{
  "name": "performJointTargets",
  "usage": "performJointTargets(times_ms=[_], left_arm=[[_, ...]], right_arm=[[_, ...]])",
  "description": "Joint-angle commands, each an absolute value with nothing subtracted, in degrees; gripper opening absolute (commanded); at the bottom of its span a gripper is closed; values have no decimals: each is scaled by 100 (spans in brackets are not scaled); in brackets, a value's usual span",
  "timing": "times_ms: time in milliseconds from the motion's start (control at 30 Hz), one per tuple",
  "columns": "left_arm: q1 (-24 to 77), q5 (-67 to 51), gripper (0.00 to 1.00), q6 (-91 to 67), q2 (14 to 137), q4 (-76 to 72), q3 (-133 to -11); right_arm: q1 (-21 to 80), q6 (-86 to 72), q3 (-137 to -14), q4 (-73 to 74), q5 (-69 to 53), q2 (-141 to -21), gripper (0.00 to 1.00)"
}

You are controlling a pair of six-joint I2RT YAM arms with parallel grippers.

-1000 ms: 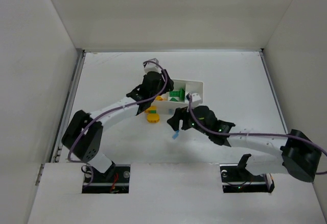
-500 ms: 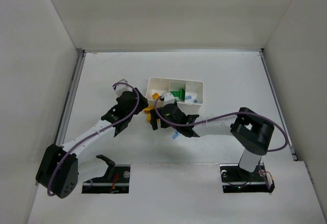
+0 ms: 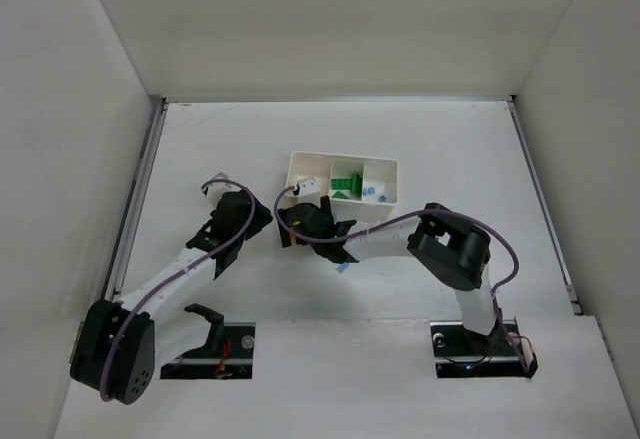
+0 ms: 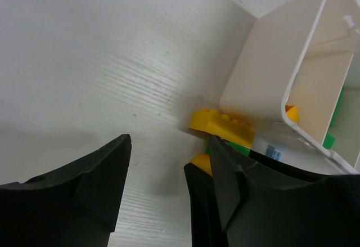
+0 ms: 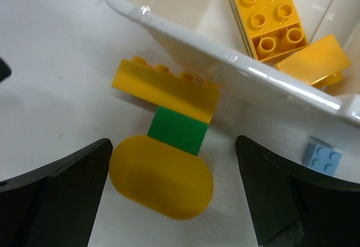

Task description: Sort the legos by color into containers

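Both fingers of my right gripper reach along the sides of the rounded yellow piece as far as the green brick, so my right gripper closes on it next.
A stack of legos stands on the table against the tray's outer wall: a yellow brick point(image 5: 166, 89) on top, a green brick point(image 5: 177, 130) in the middle, a rounded yellow piece point(image 5: 160, 176) nearest. My right gripper point(image 5: 174, 146) is open, its fingers on either side of the rounded piece without touching it. My left gripper point(image 4: 169, 146) is open just left of the same stack point(image 4: 222, 126), with bare table between its fingers. A light blue lego point(image 5: 322, 157) lies on the table by the white tray point(image 5: 225, 67). Yellow legos point(image 5: 267, 16) lie in its left compartment.
From above, the tray point(image 3: 343, 164) holds green legos point(image 3: 345, 181) in the middle compartment and blue ones point(image 3: 375, 192) in the right one. Both grippers crowd together at its left front corner, left gripper point(image 3: 260, 221) beside right gripper point(image 3: 295, 227). White walls enclose the table.
My left arm has pulled back from the tray towards the left. My right arm has swung left to the stack and its jaws have opened wider.
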State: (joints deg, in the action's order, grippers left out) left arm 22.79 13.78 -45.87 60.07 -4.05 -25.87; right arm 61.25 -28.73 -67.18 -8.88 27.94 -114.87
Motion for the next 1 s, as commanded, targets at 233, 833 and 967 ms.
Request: performJointTargets(times_ms=[233,833,967], left_arm=[[2052,888,54,-4887,5757,-369,-2399],[2149,-2029,64,-5158,5203,-500,-2329],[2228,-2565,64,-5606,5107,-957,-2119]], right_arm=[[6367,-2804,-6839,-747,3480,-11479,71],[6728,-1450,-4228,-1257,801,-8210,69],[6728,-1538,-3999,-1213,388,-7876,69]])
